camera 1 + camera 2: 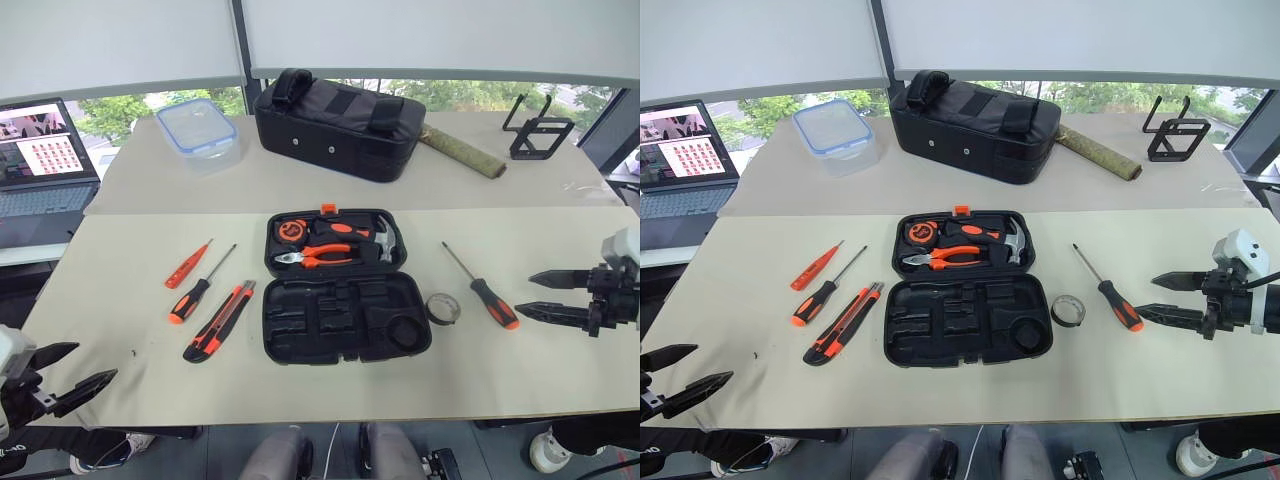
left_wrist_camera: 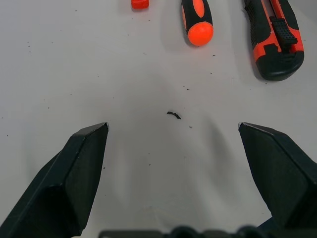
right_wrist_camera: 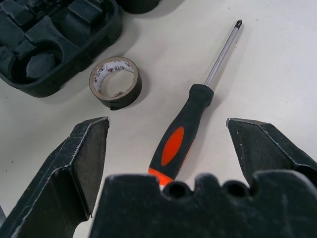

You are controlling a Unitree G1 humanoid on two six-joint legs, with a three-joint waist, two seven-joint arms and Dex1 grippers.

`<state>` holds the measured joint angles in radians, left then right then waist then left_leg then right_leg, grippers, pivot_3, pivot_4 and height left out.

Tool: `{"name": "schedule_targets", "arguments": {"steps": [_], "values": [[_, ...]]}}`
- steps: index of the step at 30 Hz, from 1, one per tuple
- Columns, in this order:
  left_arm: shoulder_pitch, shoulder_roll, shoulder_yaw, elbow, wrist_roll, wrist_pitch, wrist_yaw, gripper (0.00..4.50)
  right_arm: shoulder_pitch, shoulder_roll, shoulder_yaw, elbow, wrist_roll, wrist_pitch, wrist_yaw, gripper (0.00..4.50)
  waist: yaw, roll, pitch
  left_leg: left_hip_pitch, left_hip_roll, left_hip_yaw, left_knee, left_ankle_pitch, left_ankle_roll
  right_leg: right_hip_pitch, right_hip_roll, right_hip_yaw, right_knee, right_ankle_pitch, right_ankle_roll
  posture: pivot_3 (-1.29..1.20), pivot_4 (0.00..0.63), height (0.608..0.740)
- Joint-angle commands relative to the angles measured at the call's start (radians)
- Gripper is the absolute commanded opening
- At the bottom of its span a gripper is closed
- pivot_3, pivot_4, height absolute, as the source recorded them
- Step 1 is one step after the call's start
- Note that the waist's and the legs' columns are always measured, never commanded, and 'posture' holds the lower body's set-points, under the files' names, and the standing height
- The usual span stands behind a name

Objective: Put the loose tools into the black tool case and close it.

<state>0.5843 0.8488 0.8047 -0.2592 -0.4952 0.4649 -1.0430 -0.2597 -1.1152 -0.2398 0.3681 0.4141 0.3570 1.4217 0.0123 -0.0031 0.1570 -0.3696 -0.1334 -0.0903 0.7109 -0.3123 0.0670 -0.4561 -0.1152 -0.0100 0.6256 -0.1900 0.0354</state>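
My left gripper takes hold of the black-and-orange screwdriver by its thick handle (image 1: 190,301) next, since the screwdriver runs out into a long, thin shaft (image 1: 222,263).
The black tool case (image 1: 300,345) lies open in the middle of the table; pliers, a hammer and a tape measure fill its far half, and the near half's recesses are empty. To its left lie an orange screwdriver (image 1: 187,265), a black-and-orange screwdriver (image 1: 195,295) and the utility knife (image 1: 220,322). On the case's right are the tape roll (image 1: 442,308) and a third screwdriver (image 1: 485,292). My left gripper (image 1: 95,361) is open near the table's front left edge, short of the knife (image 2: 275,39). My right gripper (image 1: 524,294) is open just right of the third screwdriver (image 3: 190,116), holding nothing.
On the far table stand a black fabric bag (image 1: 335,122), a clear box with a blue-rimmed lid (image 1: 197,128), a mottled roll (image 1: 462,150) and a black wire stand (image 1: 538,130). An open laptop (image 1: 42,160) sits at the far left.
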Motion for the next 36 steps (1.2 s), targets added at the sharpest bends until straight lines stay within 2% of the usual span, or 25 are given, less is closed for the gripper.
{"name": "schedule_targets", "arguments": {"steps": [1, 5, 10, 12, 16, 21, 27, 30, 34, 36], "values": [[0.007, -0.011, 0.026, -0.04, -0.005, 0.02, 0.021, 4.5, -0.024, -0.005, -0.021, -0.015, -0.006, -0.021, -0.019, 4.42, 0.0, 0.0, 0.0, 0.0, 0.0, 0.0, 0.0, 0.0, 0.0, 0.0, 0.0, 0.0, 0.0, 0.0, 0.0, 0.0, 0.15, 0.714], [-0.043, -0.013, -0.002, -0.072, -0.001, 0.044, 0.081, 4.5, -0.051, 0.014, -0.03, -0.04, -0.015, -0.045, -0.076, 4.42, 0.0, 0.0, 0.0, 0.0, 0.0, 0.0, 0.0, 0.0, 0.0, 0.0, 0.0, 0.0, 0.0, 0.0, 0.0, 0.0, 0.15, 0.714], [-0.232, 0.024, -0.083, -0.225, -0.149, 0.283, 0.216, 4.5, -0.032, 0.029, -0.057, -0.305, 0.112, 0.101, -0.088, 4.42, 0.009, 0.0, 0.0, 0.0, 0.0, 0.0, 0.001, 0.0, -0.001, 0.0, 0.0, 0.0, 0.001, 0.0, 0.0, 0.0, 0.15, 0.714], [-0.289, 0.038, -0.136, -0.248, -0.147, 0.344, 0.262, 4.5, -0.012, 0.034, -0.065, -0.405, 0.159, 0.159, -0.103, 4.42, 0.007, 0.0, 0.0, 0.0, 0.001, 0.0, 0.001, 0.0, -0.001, 0.0, 0.001, 0.0, 0.001, 0.0, 0.0, 0.0, 0.15, 0.714], [-0.446, 0.082, -0.321, -0.195, -0.07, 0.451, 0.388, 4.5, 0.018, 0.046, -0.066, -0.617, 0.251, 0.234, -0.131, 4.42, 0.004, 0.0, 0.0, 0.0, 0.001, 0.0, 0.001, -0.001, -0.002, 0.0, 0.002, 0.0, 0.001, 0.0, 0.0, 0.0, 0.15, 0.714], [-0.568, 0.079, -0.451, -0.082, -0.012, 0.446, 0.41, 4.5, -0.001, 0.053, -0.075, -0.728, 0.314, 0.28, -0.17, 4.42, 0.001, 0.0, 0.0, 0.0, 0.001, 0.0, 0.001, -0.001, -0.002, -0.001, 0.002, -0.001, 0.001, 0.0, -0.001, 0.0, 0.15, 0.714], [-0.565, 0.073, -0.532, -0.019, 0.035, 0.363, 0.357, 4.5, 0.002, 0.046, -0.086, -0.781, 0.345, 0.282, -0.177, 4.42, 0.002, -0.001, 0.0, 0.0, 0.001, 0.0, 0.001, -0.001, -0.002, -0.001, 0.002, -0.001, 0.0, 0.0, -0.001, 0.0, 0.15, 0.714], [-0.549, 0.069, -0.557, -0.002, 0.05, 0.325, 0.33, 3.81, 0.005, 0.053, -0.084, -0.794, 0.347, 0.279, -0.183, 4.5, 0.002, -0.001, 0.0, 0.0, 0.001, 0.0, 0.001, -0.001, -0.002, -0.001, 0.001, -0.001, 0.0, 0.0, -0.001, 0.0, 0.15, 0.714], [-0.537, 0.065, -0.582, 0.018, 0.072, 0.31, 0.322, 2.08, 0.014, 0.058, -0.084, -0.804, 0.349, 0.272, -0.187, 4.5, 0.003, -0.001, 0.0, 0.0, 0.001, 0.0, 0.001, -0.001, -0.002, 0.0, 0.001, -0.001, 0.0, 0.0, -0.001, 0.0, 0.15, 0.714], [-0.539, 0.06, -0.591, 0.038, 0.086, 0.299, 0.322, 1.48, 0.017, 0.058, -0.086, -0.805, 0.348, 0.265, -0.186, 4.5, 0.004, -0.001, 0.0, 0.0, 0.0, 0.0, 0.001, -0.001, -0.002, 0.0, 0.001, -0.001, 0.0, 0.0, -0.001, 0.0, 0.15, 0.714]]}}
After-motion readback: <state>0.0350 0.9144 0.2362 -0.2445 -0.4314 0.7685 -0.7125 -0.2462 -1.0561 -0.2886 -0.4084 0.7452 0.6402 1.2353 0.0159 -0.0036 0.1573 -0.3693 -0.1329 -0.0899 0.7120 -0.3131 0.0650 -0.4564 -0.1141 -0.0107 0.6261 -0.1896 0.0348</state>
